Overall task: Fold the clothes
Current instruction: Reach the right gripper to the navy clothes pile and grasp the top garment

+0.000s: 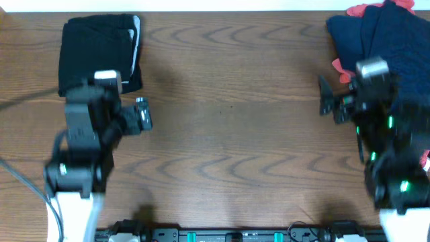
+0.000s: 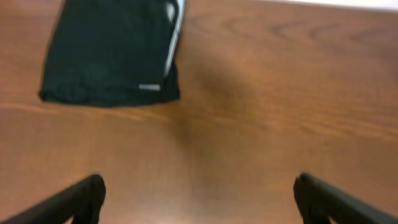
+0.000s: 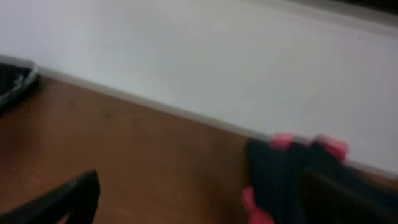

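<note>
The navy garment needs to be drawn away for folding, so my right gripper should next grab it by the heap's edge that faces the empty table.
A folded black garment with a pale grey stripe (image 1: 101, 52) lies at the table's far left; it also shows in the left wrist view (image 2: 112, 53). A heap of dark navy and coral-red clothes (image 1: 383, 37) lies at the far right, seen blurred in the right wrist view (image 3: 280, 180). My left gripper (image 1: 142, 115) is open and empty above bare wood, just in front of the folded garment (image 2: 198, 199). My right gripper (image 1: 329, 101) is open and empty at the heap's left edge (image 3: 199, 199).
The wooden table (image 1: 228, 134) spans the view. Its far edge meets a white wall (image 3: 186, 56). A cable (image 1: 20, 175) runs along the left side by the left arm's base.
</note>
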`<state>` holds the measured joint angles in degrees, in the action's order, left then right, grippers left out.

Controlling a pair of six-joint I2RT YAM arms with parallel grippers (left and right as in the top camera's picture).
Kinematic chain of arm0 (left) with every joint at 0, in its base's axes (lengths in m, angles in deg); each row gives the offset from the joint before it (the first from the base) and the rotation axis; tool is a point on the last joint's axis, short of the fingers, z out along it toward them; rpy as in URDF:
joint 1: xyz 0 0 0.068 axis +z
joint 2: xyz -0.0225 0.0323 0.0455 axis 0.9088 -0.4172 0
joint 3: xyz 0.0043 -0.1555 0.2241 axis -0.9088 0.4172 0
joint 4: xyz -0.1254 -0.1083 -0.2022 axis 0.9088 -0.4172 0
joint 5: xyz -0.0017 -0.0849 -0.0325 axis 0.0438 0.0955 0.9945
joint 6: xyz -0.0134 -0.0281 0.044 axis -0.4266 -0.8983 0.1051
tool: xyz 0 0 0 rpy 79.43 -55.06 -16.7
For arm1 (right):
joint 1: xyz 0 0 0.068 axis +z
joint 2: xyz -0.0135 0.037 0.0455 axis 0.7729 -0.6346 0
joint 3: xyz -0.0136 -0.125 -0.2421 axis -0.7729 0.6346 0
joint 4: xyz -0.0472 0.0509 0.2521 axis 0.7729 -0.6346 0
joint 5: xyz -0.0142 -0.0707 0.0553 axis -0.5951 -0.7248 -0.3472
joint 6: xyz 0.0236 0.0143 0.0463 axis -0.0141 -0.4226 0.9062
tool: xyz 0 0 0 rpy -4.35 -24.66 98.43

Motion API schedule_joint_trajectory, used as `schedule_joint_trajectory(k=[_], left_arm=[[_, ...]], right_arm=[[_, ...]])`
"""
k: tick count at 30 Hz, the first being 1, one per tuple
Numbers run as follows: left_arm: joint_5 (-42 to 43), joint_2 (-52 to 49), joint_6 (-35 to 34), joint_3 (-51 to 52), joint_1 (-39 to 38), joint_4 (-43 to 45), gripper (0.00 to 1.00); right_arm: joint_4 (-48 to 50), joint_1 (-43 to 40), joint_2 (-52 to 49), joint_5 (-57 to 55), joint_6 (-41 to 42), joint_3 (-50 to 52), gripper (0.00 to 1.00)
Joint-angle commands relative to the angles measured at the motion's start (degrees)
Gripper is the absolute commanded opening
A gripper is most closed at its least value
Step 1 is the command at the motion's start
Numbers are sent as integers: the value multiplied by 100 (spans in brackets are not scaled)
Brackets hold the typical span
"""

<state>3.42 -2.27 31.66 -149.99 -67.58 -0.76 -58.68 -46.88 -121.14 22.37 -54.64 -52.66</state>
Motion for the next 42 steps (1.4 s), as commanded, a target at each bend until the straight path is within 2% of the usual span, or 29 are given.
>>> schedule_joint_trajectory(k=[1,4,7,13,18,21,29,30,32,37,42], left_arm=[[295,-931,72,-1091,17,-774,98],[295,-1803,72,-1853,17,-1486,98],[319,-2492,72,-2122,17,-1676,98],[728,-3628,68,-2118,17,-1460,98],[970,-4489,74,-2116,11,-1266,98],[1156,-4673,74,-2116,-48,-1132,98],[1145,-4594,227,-2116,-575,-706,98],[1134,-4597,229,-2116,-656,-669,98],[1121,-4597,280,-2116,-807,-592,98],[1121,-4597,332,-2116,-1080,-435,98],[1121,-4597,332,-2116,-1165,-299,98]], right_arm=[[-940,42,-1014,321,11,-1292,99],[-2280,42,-2039,481,9,-2479,99],[-3193,39,-2822,428,4,-3270,99],[-3421,13,-3552,374,13,-3436,99],[-3567,-507,-3926,-619,1032,-3421,98],[-3659,-1016,-4081,-824,1388,-3348,97],[-3674,-2286,-4710,-833,1381,-3224,96],[-3703,-2354,-4804,-835,1381,-3224,95],[-3790,-2463,-5018,-997,1447,-3224,87],[-4122,-2599,-5528,-1853,1891,-3224,83],[-4242,-2719,-5838,-2159,2509,-3220,79]])
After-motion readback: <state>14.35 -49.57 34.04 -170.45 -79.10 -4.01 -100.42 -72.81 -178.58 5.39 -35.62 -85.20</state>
